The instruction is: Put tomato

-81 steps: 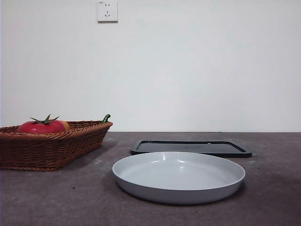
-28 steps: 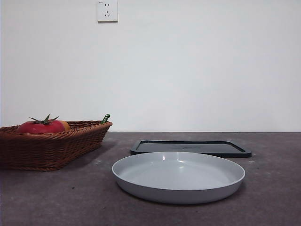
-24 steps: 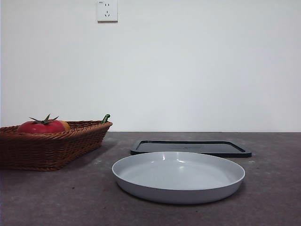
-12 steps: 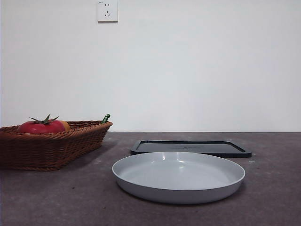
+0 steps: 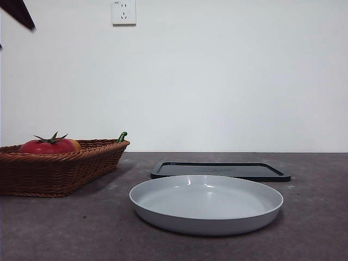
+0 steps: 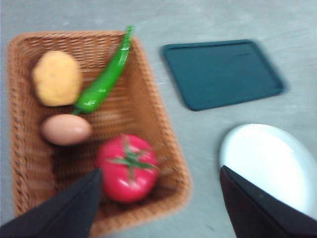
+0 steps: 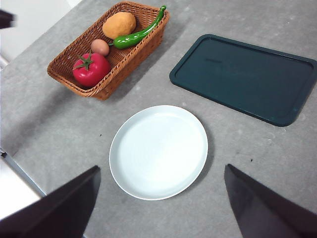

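My left gripper is to grab the tomato next by its upper sides, above the basket's rim, because the wicker basket's side (image 5: pixel 43 169) stands close around the tomato's lower half.
The tomato (image 5: pixel 48 146) is glossy red with a green star calyx and lies in the near end of a brown wicker basket (image 5: pixel 60 174) at the table's left. From above, my left gripper (image 6: pixel 161 171) hovers open over the basket's near corner, with the tomato (image 6: pixel 128 167) between and beyond its jaws, untouched. That view is blurred. A black tip of an arm (image 5: pixel 16 12) shows in the front view's top left corner. My right gripper (image 7: pixel 161 167) hangs open high over the white plate (image 7: pixel 158 151), far from the tomato (image 7: pixel 91 69).
The basket (image 6: pixel 148 89) also holds a green pepper (image 6: pixel 104 79), an orange-yellow oval potato (image 6: pixel 57 78) and a brown egg (image 6: pixel 66 130). A white plate (image 5: pixel 206 204) sits at the centre front, with a dark flat tray (image 5: pixel 220 170) behind it.
A black arm tip has come into the front view's top left corner. The tomato, basket, plate and tray have not moved.
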Available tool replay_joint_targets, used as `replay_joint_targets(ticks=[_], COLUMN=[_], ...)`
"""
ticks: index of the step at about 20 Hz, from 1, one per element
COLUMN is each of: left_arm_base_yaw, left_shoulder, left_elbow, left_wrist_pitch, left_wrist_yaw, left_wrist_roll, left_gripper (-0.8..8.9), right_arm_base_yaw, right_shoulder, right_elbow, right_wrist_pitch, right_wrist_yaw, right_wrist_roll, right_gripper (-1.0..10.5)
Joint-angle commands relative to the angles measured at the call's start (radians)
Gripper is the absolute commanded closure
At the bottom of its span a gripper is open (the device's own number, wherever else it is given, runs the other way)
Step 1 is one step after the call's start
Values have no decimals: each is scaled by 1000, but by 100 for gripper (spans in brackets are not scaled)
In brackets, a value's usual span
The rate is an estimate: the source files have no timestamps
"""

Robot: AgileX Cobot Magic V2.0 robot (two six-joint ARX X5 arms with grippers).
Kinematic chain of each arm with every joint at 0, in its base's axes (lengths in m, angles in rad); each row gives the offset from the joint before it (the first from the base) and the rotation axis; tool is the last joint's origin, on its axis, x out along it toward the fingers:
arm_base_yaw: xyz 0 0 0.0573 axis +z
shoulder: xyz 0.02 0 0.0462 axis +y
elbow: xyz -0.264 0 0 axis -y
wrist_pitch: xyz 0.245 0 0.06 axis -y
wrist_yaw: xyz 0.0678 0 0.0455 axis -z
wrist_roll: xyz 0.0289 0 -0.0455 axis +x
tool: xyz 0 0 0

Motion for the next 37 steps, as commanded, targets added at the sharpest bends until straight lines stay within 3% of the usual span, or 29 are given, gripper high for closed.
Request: replay_joint_targets(ticks=[1,10,23,26,29,34,37], left_arm_base_yaw=[-24,-127,-137,-138,-138,-138,-162], left_shoulder=[91,356,561,565,564,490,374], left_elbow=[21,21,21,21,21,39,129], left_wrist_pitch=[59,220,234,233,218,208,164], left_wrist_yaw=[-24,-174,-176,-176,-176,-175,-141], left_wrist_roll=[29,90,113,113,113,108,51], left_gripper=[429,401,398,426,575,575,575], right_arm_base_yaw=[3,3,3,3,3,3,3], right_shoulder=[7,6,6,6,6,5,5], right_elbow=[19,19,19,19,19,19,19], right_wrist_pitch=[14,14,14,15,15,15,15], right_wrist_yaw=[-4,-4,-5,-5,-5,-4,-4], right_wrist_roll=[-4,-4,-4,-4,-4,-4,-4], right_gripper=[548,548,549,549,548,549,549])
